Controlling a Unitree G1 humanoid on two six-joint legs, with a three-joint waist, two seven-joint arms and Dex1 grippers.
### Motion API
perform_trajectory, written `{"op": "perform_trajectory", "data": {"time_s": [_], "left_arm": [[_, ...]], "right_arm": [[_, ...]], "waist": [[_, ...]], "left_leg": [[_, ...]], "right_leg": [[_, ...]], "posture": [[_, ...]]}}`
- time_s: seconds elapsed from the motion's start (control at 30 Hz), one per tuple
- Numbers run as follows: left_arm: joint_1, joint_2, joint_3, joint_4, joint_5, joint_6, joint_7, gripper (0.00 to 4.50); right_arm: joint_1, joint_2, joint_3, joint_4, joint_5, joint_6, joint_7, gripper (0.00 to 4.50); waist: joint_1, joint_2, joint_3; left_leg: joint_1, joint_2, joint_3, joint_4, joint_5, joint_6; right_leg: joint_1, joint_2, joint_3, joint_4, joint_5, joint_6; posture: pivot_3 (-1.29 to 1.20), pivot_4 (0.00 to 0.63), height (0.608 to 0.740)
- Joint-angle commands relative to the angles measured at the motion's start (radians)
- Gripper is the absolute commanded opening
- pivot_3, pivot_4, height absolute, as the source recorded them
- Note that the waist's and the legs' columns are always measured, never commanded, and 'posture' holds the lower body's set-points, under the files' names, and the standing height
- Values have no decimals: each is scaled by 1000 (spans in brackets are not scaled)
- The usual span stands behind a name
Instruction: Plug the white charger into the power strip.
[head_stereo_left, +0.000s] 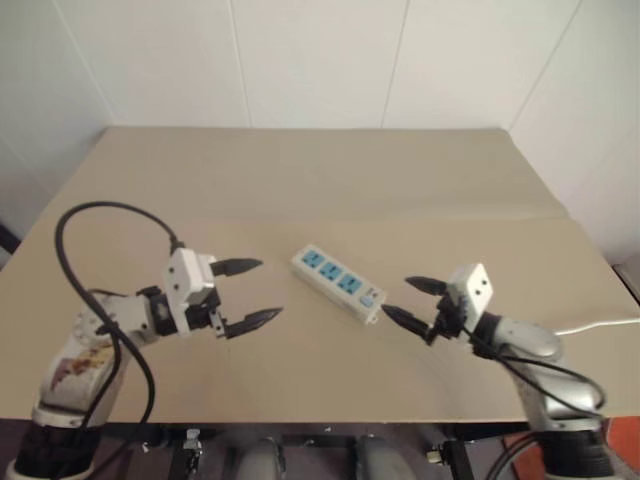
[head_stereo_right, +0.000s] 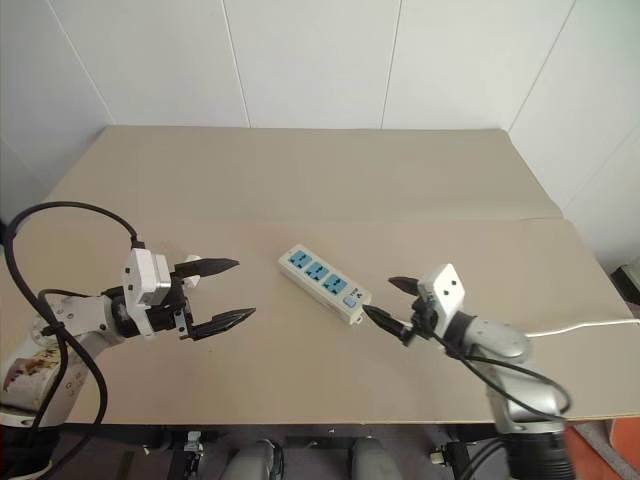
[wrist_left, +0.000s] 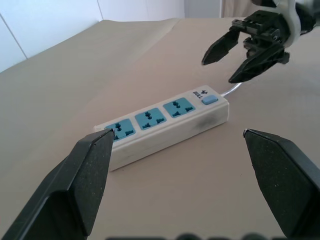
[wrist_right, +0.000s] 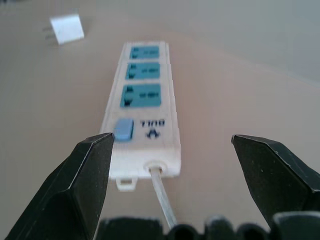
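Note:
I will grab the power strip by its long sides at its switch end (head_stereo_left: 366, 300) with my right gripper next, because the power strip is a long bar (head_stereo_left: 338, 283) but narrow across.
The power strip (head_stereo_left: 338, 283) lies slantwise mid-table, a white bar with three blue sockets and a blue switch (wrist_right: 123, 129) at its near-right end. Its thin cable (wrist_right: 162, 195) leaves that end. My right gripper (head_stereo_left: 397, 296) hovers just off the switch end, open, nothing between its fingers. My left gripper (head_stereo_left: 272, 289) hangs open and empty a short way left of the strip's far end. In the right wrist view a small white boxy thing with short prongs, the white charger (wrist_right: 66, 28), lies on the table beyond the strip's far end, toward the left gripper's side.
The tan table (head_stereo_left: 320, 180) stretches bare behind the strip to the white wall. A seam (head_stereo_left: 470, 215) crosses the tabletop. A thin white cable (head_stereo_left: 600, 325) runs off the right edge. A black cable (head_stereo_left: 70, 260) loops up from my left arm.

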Motion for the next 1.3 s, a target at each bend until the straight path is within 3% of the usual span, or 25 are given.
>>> {"op": "perform_trajectory", "data": {"time_s": [0.03, 0.17, 0.53, 1.3], "left_arm": [[-16, -3, 6, -3, -16, -8, -6, 4500], [-17, -5, 4, -6, -17, -4, -6, 4500], [-13, 0, 12, -10, -17, 3, -7, 4500], [-13, 12, 18, -8, -15, 8, -11, 4500]], "right_arm": [[-26, 52, 46, 2, -23, -115, -25, 4432], [-46, 118, 106, 77, -56, -185, -45, 4432], [-95, 130, 125, 243, -80, -290, -35, 4432], [-121, 120, 204, 380, -109, -261, 45, 4432]], "waist": [[0, 0, 0], [-1, 0, 0], [0, 0, 0], [-9, 0, 0]], "left_leg": [[0, 0, 0, 0, 0, 0], [0, 0, 0, 0, 0, 0], [0, 0, 0, 0, 0, 0], [7, 1, 1, 0, 0, 0]], "right_leg": [[0, 0, 0, 0, 0, 0], [0, 0, -1, 0, 0, 0], [0, 0, 0, 0, 0, 0], [2, 1, 1, 5, 0, 0]], "posture": [[0, 150, 740], [0, 150, 740], [0, 150, 740], [0, 150, 740]]}}
